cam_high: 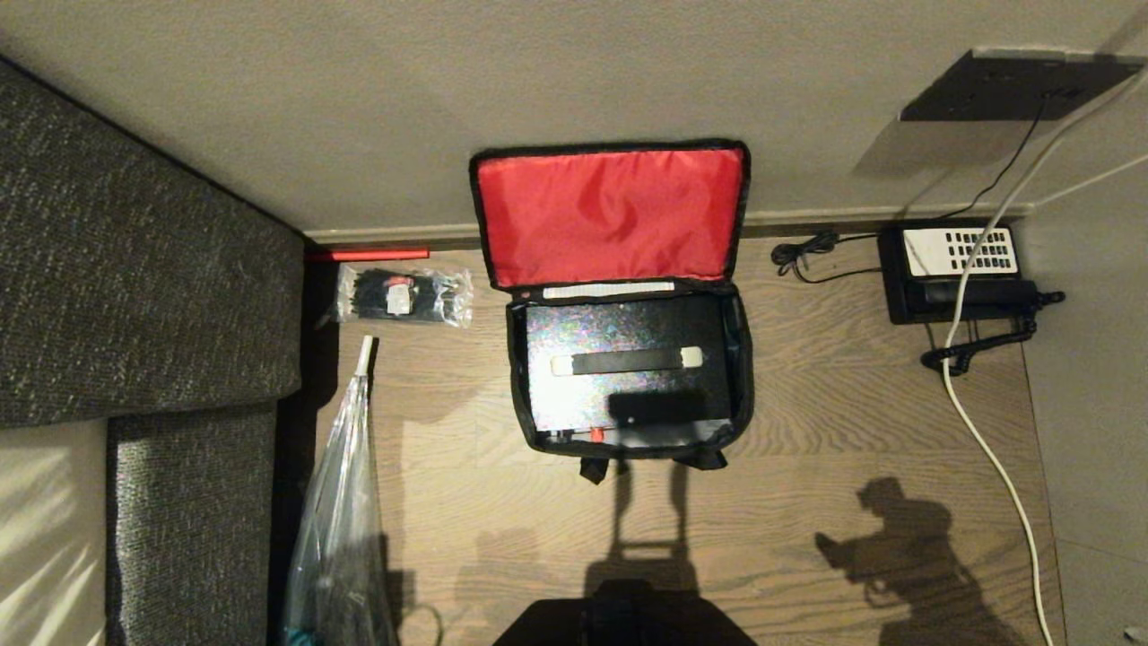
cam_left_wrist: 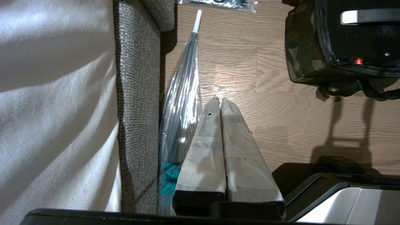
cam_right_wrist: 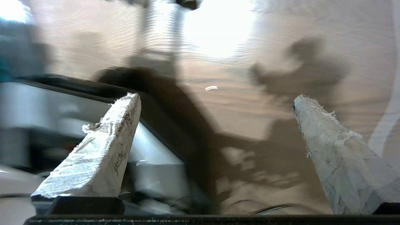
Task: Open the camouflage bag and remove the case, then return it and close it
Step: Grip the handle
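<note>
I need to take the black case out of the camouflage bag (cam_high: 743,359), so my right gripper should next pick it up by its carrying handle (cam_high: 627,361).
The camouflage bag (cam_high: 743,359) stands open on the wooden floor against the wall, its red-lined lid (cam_high: 610,215) leaning back on the wall. The black case (cam_high: 574,395) lies inside it, handle up, with a small red tab (cam_high: 595,434) at its near side. Neither arm shows in the head view. In the left wrist view the bag (cam_left_wrist: 301,47) and the case (cam_left_wrist: 359,37) lie off to one side of my left gripper (cam_left_wrist: 218,99), which hangs shut and empty beside the sofa. My right gripper (cam_right_wrist: 215,100) is open over bare floor beside my base, holding nothing.
A grey sofa (cam_high: 134,269) fills the left. A clear-wrapped umbrella (cam_high: 345,502) and a packet of black ties (cam_high: 404,294) lie beside it. A black telephone (cam_high: 960,269) and a white cable (cam_high: 987,449) are on the right. My base (cam_high: 628,619) is at the near edge.
</note>
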Robot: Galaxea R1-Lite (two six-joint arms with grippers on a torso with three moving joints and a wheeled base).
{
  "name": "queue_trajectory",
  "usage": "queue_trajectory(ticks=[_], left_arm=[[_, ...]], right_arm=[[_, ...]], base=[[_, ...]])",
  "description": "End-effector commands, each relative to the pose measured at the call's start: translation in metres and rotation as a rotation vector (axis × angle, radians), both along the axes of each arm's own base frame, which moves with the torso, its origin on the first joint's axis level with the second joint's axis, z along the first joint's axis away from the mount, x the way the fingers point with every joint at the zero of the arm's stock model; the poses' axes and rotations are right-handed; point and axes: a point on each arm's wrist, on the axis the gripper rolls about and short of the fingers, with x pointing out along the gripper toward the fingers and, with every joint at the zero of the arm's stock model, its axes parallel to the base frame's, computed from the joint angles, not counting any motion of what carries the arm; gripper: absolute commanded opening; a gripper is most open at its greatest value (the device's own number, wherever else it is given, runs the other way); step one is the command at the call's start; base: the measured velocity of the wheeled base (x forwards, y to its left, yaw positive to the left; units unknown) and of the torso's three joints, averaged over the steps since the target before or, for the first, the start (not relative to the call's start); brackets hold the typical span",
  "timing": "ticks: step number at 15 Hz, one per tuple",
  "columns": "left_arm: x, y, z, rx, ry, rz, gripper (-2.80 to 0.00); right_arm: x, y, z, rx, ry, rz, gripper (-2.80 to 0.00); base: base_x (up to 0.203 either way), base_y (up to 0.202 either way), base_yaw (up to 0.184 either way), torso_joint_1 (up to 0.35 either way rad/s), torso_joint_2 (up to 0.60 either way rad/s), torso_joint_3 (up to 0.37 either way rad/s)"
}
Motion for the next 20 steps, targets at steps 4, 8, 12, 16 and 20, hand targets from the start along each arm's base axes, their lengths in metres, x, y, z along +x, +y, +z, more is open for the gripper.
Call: queue_trajectory(ticks=[4, 8, 12, 16, 20], left_arm=[[0.000, 0.000, -0.001, -0.001, 0.003, 0.002, -2.80], [0.000, 0.000, -0.001, -0.001, 0.003, 0.001, -2.80], [0.000, 0.000, -0.001, -0.001, 0.003, 0.001, -2.80], [0.000, 0.000, -0.001, -0.002, 0.003, 0.001, -2.80], [0.000, 0.000, -0.001, -0.001, 0.003, 0.001, -2.80]], right_arm=[[-0.015, -0.004, -0.024, -0.065, -0.165, -0.156, 0.00], [-0.017, -0.004, -0.029, -0.064, -0.134, -0.172, -2.80], [-0.021, -0.004, -0.030, -0.063, -0.161, -0.183, -2.80], [-0.036, -0.005, -0.035, -0.062, -0.328, -0.204, -2.80], [-0.038, -0.005, -0.037, -0.010, -0.337, -0.217, -2.80]], base=[[0.000, 0.000, 0.000, 0.000, 0.00, 0.000], [0.000, 0.000, 0.000, 0.000, 0.00, 0.000], [0.000, 0.000, 0.000, 0.000, 0.00, 0.000], [0.000, 0.000, 0.000, 0.000, 0.00, 0.000], [0.000, 0.000, 0.000, 0.000, 0.00, 0.000]])
